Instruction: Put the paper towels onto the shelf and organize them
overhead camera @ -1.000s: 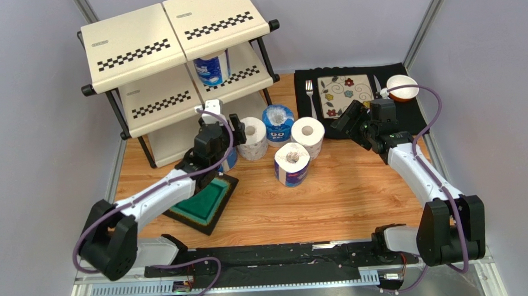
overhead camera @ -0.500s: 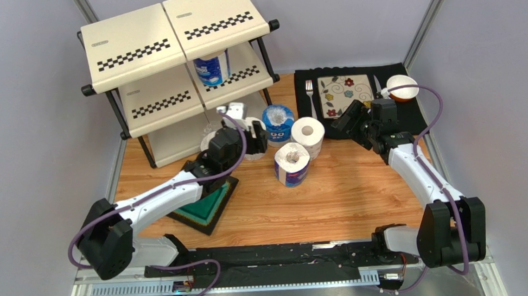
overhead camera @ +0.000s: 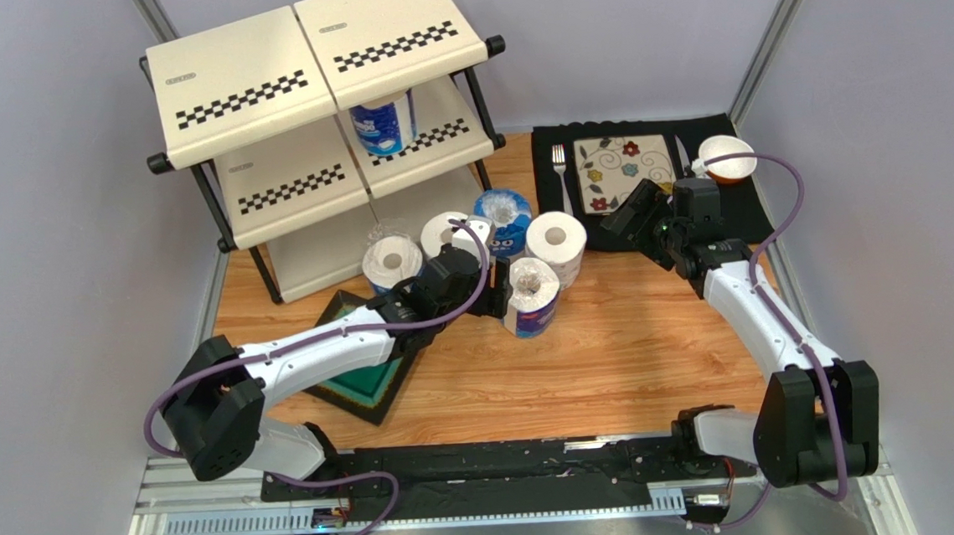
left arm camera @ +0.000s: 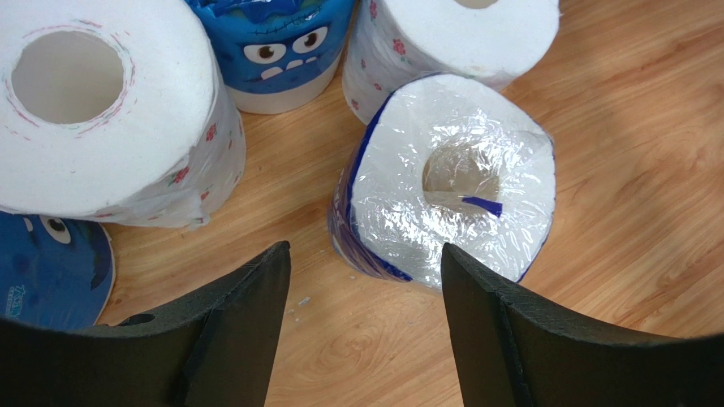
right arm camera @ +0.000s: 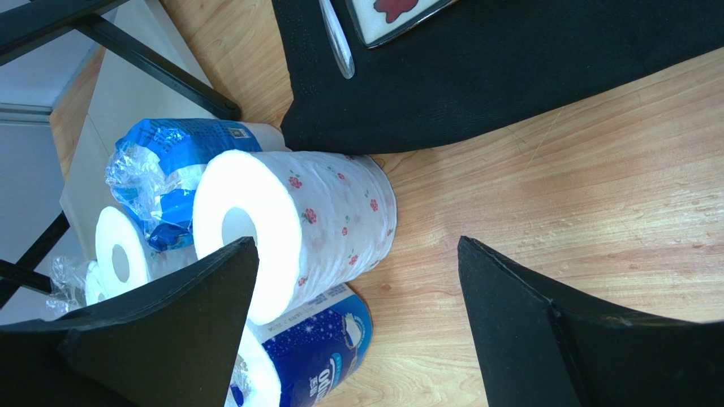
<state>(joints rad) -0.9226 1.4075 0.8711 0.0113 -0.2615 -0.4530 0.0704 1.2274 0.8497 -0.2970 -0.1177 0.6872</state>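
Observation:
The left gripper pinches the blue-wrapped roll's near side [overhead camera: 517, 295] between core hole and outer side next, to keep its base free to stand on the shelf [overhead camera: 306, 97].
The shelf [overhead camera: 306, 97] stands at the back left, with one blue-printed paper towel roll [overhead camera: 384, 123] on its middle tier. Several more rolls stand on the table in front of it: a clear-wrapped one [overhead camera: 391, 261], a white one [overhead camera: 446, 232], a blue one [overhead camera: 503, 209], a floral one [overhead camera: 556, 239] and a blue-wrapped one [overhead camera: 528, 295]. My left gripper [overhead camera: 490, 289] is open and empty, just short of the blue-wrapped roll [left arm camera: 450, 182]. My right gripper [overhead camera: 636, 219] is open and empty, right of the floral roll [right arm camera: 297, 220].
A green tray with a black frame [overhead camera: 370, 370] lies under my left arm. A black mat [overhead camera: 718, 213] at the back right holds a patterned plate [overhead camera: 624, 169], a fork [overhead camera: 561, 167] and a small bowl [overhead camera: 727, 156]. Grey walls close in both sides.
My left arm has swung right, from the shelf's front to the blue-wrapped roll. The clear-wrapped roll it covered now shows beside the shelf's foot. The right arm has barely moved.

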